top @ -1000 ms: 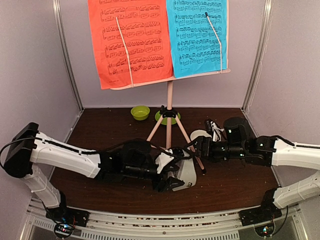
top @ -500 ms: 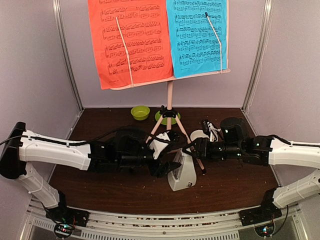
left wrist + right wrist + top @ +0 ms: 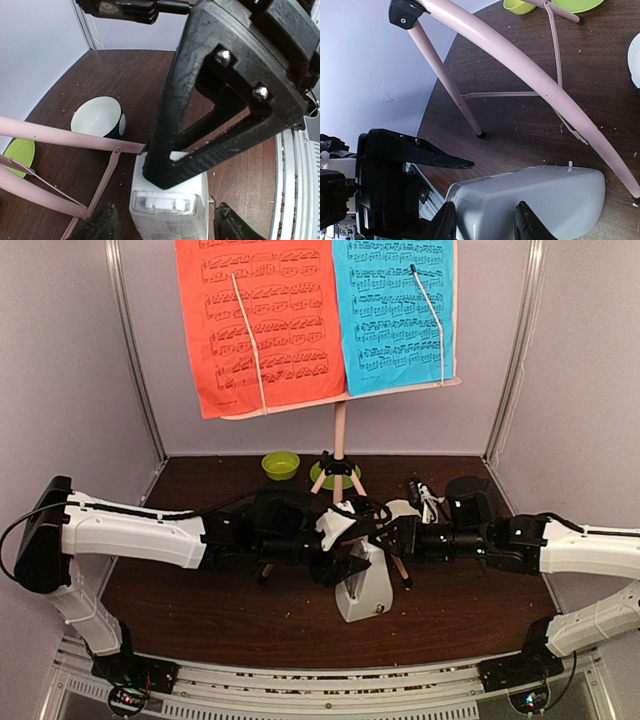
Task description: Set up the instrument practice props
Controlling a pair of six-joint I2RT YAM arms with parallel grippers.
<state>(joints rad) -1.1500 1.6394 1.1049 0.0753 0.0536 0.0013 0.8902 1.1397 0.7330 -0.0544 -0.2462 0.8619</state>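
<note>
The left gripper's two fingers are on either side of the metronome's transparent cover (image 3: 164,205), with their ends level with the cover's upper edge (image 3: 163,194), so the left gripper should close on the transparent cover.
The white-grey metronome (image 3: 365,590) stands upright on the table in front of the pink music stand (image 3: 340,430). The stand carries a red sheet (image 3: 265,320) and a blue sheet (image 3: 393,310). My left gripper (image 3: 165,222) is open. It straddles the metronome (image 3: 170,210) with a thin gap on each side. My right gripper (image 3: 485,215) reaches in from the right, jaws partly closed. Its fingertips hold the upper part of the metronome (image 3: 535,195) between them. One right finger (image 3: 200,100) rests on each side of the metronome's top.
The stand's tripod legs (image 3: 520,60) spread just behind the metronome. A white bowl with a black base (image 3: 97,117) sits behind the right gripper. Behind the tripod stand a green bowl (image 3: 280,464) and a green plate (image 3: 322,478). Walls close in on three sides.
The metronome stayed standing upright in the same place on the table. My left gripper shifted up slightly. My right fingers have narrowed over the metronome's top.
</note>
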